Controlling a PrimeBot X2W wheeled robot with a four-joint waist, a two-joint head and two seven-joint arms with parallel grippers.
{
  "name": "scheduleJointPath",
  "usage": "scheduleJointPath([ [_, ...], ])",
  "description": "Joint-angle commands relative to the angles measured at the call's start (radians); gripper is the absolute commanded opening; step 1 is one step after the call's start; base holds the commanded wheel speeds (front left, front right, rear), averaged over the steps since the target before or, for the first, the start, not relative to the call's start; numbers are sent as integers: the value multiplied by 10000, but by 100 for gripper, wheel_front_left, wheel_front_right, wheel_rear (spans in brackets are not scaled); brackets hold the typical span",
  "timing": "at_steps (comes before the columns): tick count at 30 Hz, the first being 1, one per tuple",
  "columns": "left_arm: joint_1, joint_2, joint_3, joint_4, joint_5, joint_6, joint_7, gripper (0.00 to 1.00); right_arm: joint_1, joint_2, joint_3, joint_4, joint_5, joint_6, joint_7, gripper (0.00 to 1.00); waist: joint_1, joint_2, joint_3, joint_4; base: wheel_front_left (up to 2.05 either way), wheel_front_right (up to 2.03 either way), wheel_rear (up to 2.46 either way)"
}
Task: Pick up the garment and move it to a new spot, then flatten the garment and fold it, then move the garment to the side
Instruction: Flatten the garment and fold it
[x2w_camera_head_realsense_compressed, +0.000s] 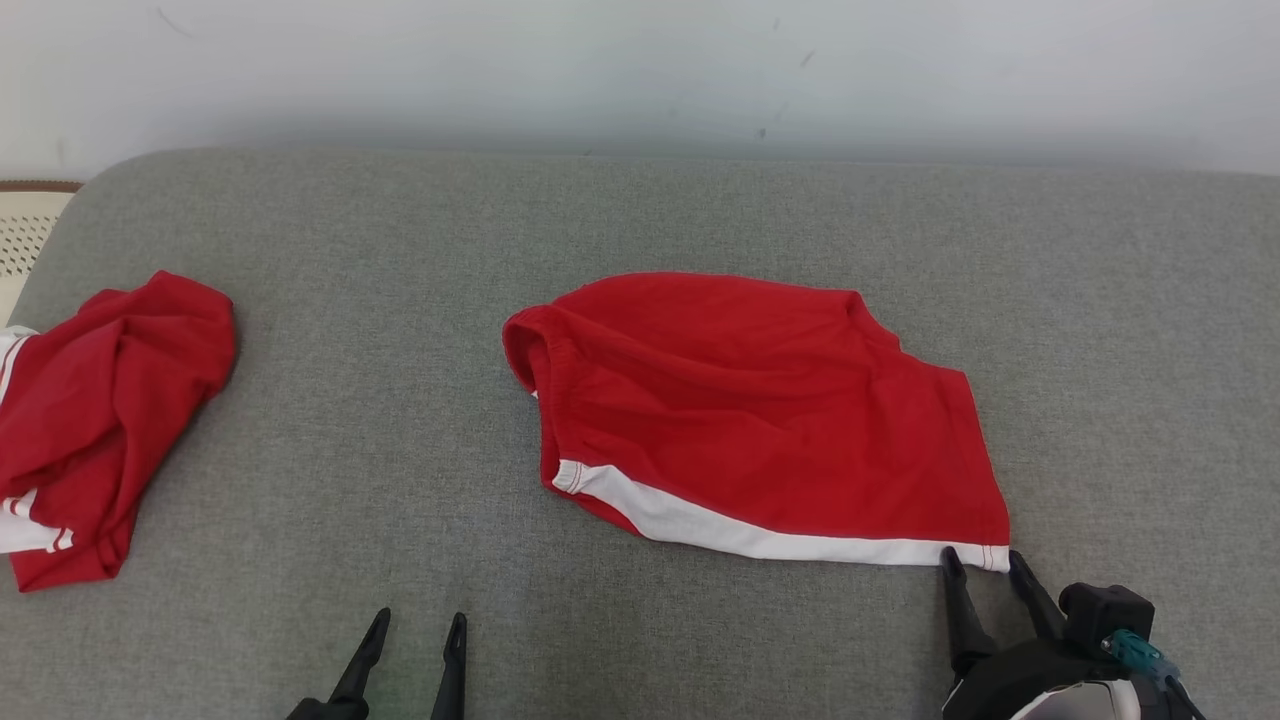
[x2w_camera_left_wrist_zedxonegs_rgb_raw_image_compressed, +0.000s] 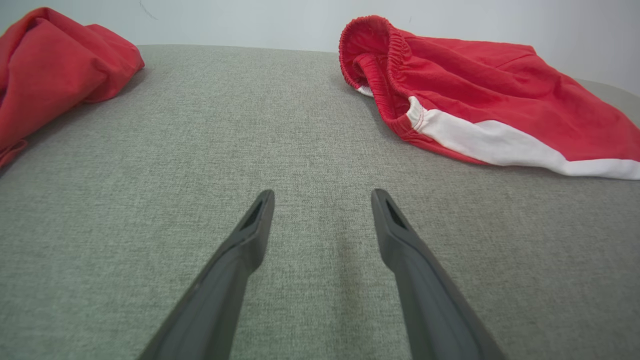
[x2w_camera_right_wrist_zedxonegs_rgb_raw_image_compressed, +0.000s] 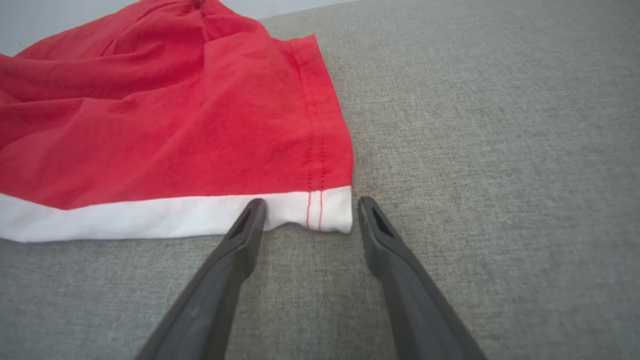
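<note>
The red shorts (x2w_camera_head_realsense_compressed: 756, 402) still need to be folded. For this, my right gripper needs to grab the leg hem's white-striped corner (x2w_camera_head_realsense_compressed: 991, 554) next.
The garment (x2w_camera_head_realsense_compressed: 760, 420) is a pair of red shorts with a white side stripe, lying spread on the grey cushion (x2w_camera_head_realsense_compressed: 400, 450) at the centre. Its elastic waistband points left (x2w_camera_left_wrist_zedxonegs_rgb_raw_image_compressed: 380, 70). My right gripper (x2w_camera_head_realsense_compressed: 982, 565) stands open at the garment's near right corner, its two fingertips either side of the white hem corner (x2w_camera_right_wrist_zedxonegs_rgb_raw_image_compressed: 325, 212), the left fingertip touching the cloth edge. My left gripper (x2w_camera_head_realsense_compressed: 418, 625) is open over bare cushion at the lower left, apart from the garment, with nothing between its fingers (x2w_camera_left_wrist_zedxonegs_rgb_raw_image_compressed: 322, 197).
A second red and white garment (x2w_camera_head_realsense_compressed: 90, 430) lies crumpled at the cushion's left edge, also seen at the far left of the left wrist view (x2w_camera_left_wrist_zedxonegs_rgb_raw_image_compressed: 55, 65). A pale wall (x2w_camera_head_realsense_compressed: 640, 70) runs behind the cushion. A perforated cream object (x2w_camera_head_realsense_compressed: 25, 235) sits at the far left.
</note>
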Motion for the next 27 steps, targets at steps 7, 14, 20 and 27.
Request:
scheduleJointPath([
  [7, -106, 7, -33, 23, 40, -24, -39, 100, -30, -24, 48, 116, 72, -11, 0, 69, -1, -1, 38, 39, 0, 0, 0],
  [14, -71, 7, -11, 51, 11, -8, -39, 100, 140, -82, 98, -20, 64, -11, -1, 1, -1, -1, -6, 39, 0, 0, 0],
  [20, -269, 5, -324, -350, -4, -322, -39, 100, 291, -146, 131, -261, 101, -11, -3, 0, -1, -1, -44, -76, 0, 0, 0],
  [27, -760, 5, -932, -348, -169, -794, -39, 100, 519, -329, 307, -543, 175, -11, -3, 0, -1, -1, 54, -450, 0, 0, 0],
])
